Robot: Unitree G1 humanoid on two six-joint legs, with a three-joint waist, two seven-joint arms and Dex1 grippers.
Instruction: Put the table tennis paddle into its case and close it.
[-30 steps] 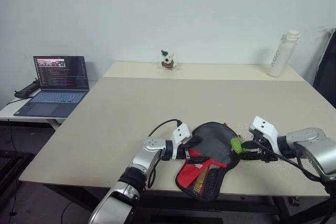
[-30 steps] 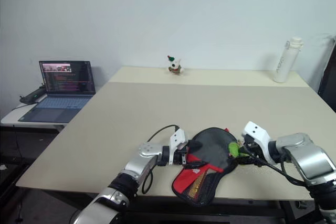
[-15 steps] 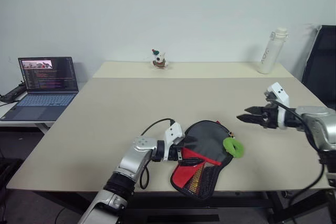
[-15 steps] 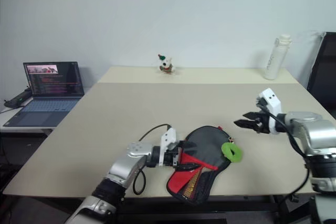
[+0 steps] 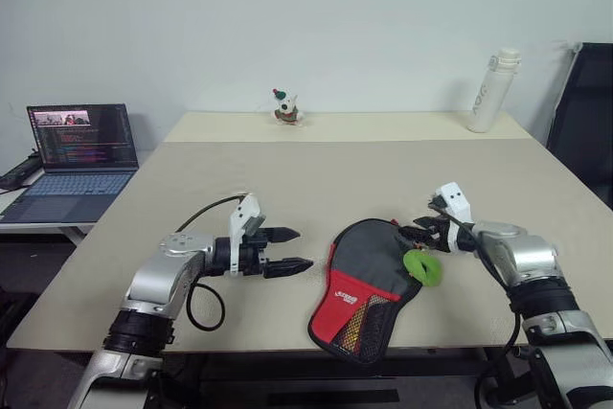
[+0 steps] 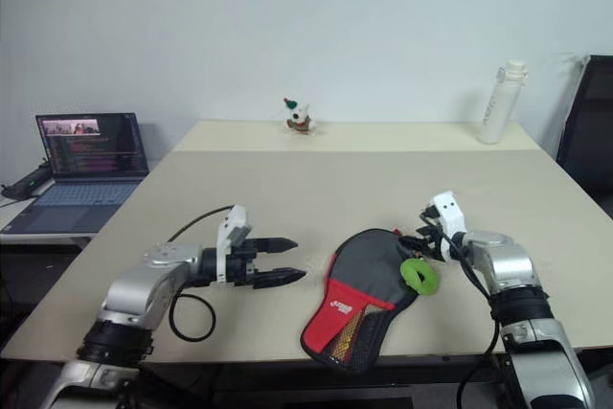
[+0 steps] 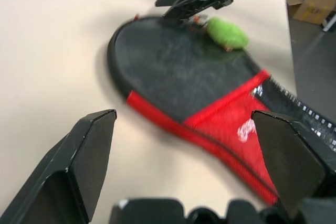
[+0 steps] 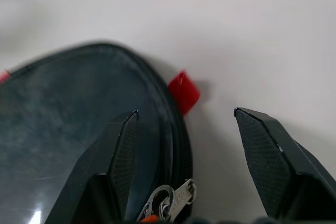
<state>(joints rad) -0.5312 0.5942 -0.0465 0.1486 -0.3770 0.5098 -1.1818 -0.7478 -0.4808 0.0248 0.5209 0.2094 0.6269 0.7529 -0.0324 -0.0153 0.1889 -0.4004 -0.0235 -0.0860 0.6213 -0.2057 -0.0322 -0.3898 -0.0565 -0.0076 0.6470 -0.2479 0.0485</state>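
Observation:
My right gripper grabs the zipper pull by its fuzzy green object (image 5: 424, 271) next, to zip the case (image 5: 369, 256) shut.
The case (image 5: 369, 256) lies flat on the table, its black round part away from me and its red mesh end (image 5: 356, 318) at the front edge. The table tennis paddle is hidden. A small green object (image 5: 422, 266) rests on the case's right rim. My left gripper (image 5: 303, 248) hovers open a short way left of the case, pointing at it. My right gripper (image 5: 407, 231) is open at the case's far right rim. Its wrist view shows the zipper pull (image 8: 168, 198) and a red tab (image 8: 184, 92) between its fingers (image 8: 123, 150).
An open laptop (image 5: 75, 146) sits on a side table at the left. A toy figure (image 5: 283, 108) and a white bottle (image 5: 490, 90) stand at the table's (image 5: 287, 179) far edge. A black chair (image 5: 584, 122) is at the right.
My left gripper pulled away leftward and upward from the case's left edge. My right gripper, out over the table half a second ago, has come back to the case's rim. The camera has shifted.

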